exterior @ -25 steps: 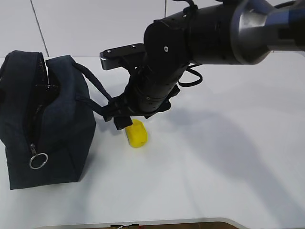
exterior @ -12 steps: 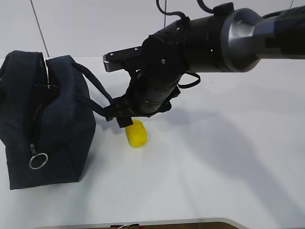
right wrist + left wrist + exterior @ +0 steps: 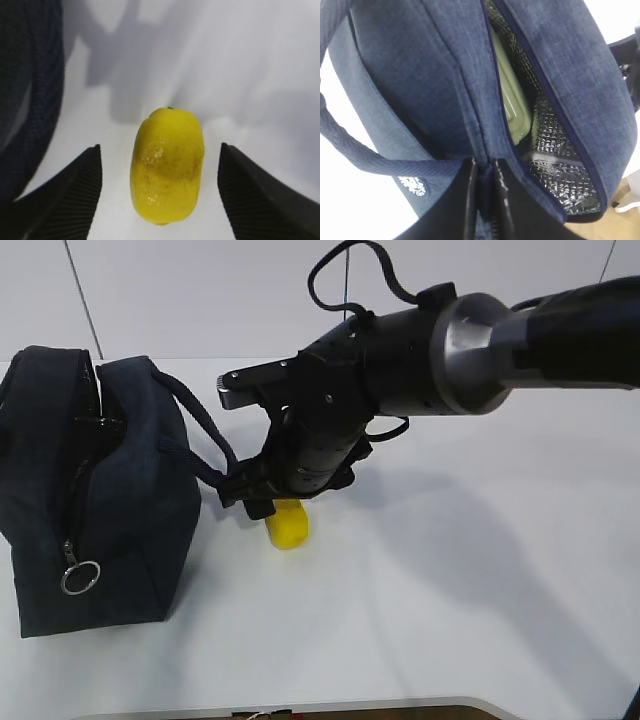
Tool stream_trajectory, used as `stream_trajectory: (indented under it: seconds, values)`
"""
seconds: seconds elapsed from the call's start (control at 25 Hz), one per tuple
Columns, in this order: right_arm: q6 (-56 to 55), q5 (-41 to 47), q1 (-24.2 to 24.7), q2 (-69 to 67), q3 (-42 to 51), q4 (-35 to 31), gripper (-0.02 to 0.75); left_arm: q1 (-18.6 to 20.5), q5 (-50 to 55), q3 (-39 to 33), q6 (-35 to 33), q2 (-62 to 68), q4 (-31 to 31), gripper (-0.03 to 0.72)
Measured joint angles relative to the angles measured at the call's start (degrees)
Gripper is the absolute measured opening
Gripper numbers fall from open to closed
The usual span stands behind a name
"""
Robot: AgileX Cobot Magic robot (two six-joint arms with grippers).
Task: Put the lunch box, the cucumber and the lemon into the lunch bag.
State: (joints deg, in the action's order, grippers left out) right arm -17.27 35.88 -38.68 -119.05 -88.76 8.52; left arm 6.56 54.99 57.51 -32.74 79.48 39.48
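The yellow lemon needs to drop into the lunch bag (image 3: 95, 495), so my right gripper will grab the lemon around its plump middle (image 3: 288, 527) next.
The navy lunch bag (image 3: 95, 495) stands at the left with its top unzipped. My left gripper (image 3: 484, 166) is shut on the fabric edge of the lunch bag (image 3: 420, 75) beside the zipper, and it does not show in the exterior view. Inside, against the silver lining, the lunch box (image 3: 512, 107) shows its sage-green lid. The yellow lemon (image 3: 288, 524) lies on the table just right of the bag. My right gripper (image 3: 266, 502) hangs over it, open, and the lemon (image 3: 167, 165) lies between the two fingers with a gap on each side. The cucumber is out of view.
The bag's loop handle (image 3: 195, 435) arches out toward my right arm and nearly touches it. A silver ring pull (image 3: 80, 577) hangs on the bag's front. The white table (image 3: 450, 590) runs to a front edge near the bottom of the exterior view.
My right arm has dropped lower and swung a little, bringing its open fingers down around the lemon. The lemon, the bag and my left gripper have not moved.
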Motion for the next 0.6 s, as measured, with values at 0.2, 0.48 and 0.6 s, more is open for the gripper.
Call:
stream_trajectory:
  seconds: [0.2,0.48,0.6]
  values:
    - [-0.4,-0.1,0.0,-1.2,-0.1,0.0,0.569,0.0,0.0,0.0,0.0,0.0,0.1,0.012]
    - [-0.5,-0.8,0.0,-2.2,-0.4,1.8,0.569,0.0,0.0,0.0,0.0,0.0,0.1,0.012]
    - [-0.6,-1.3,0.0,-2.4,-0.4,2.0,0.57,0.0,0.0,0.0,0.0,0.0,0.1,0.012]
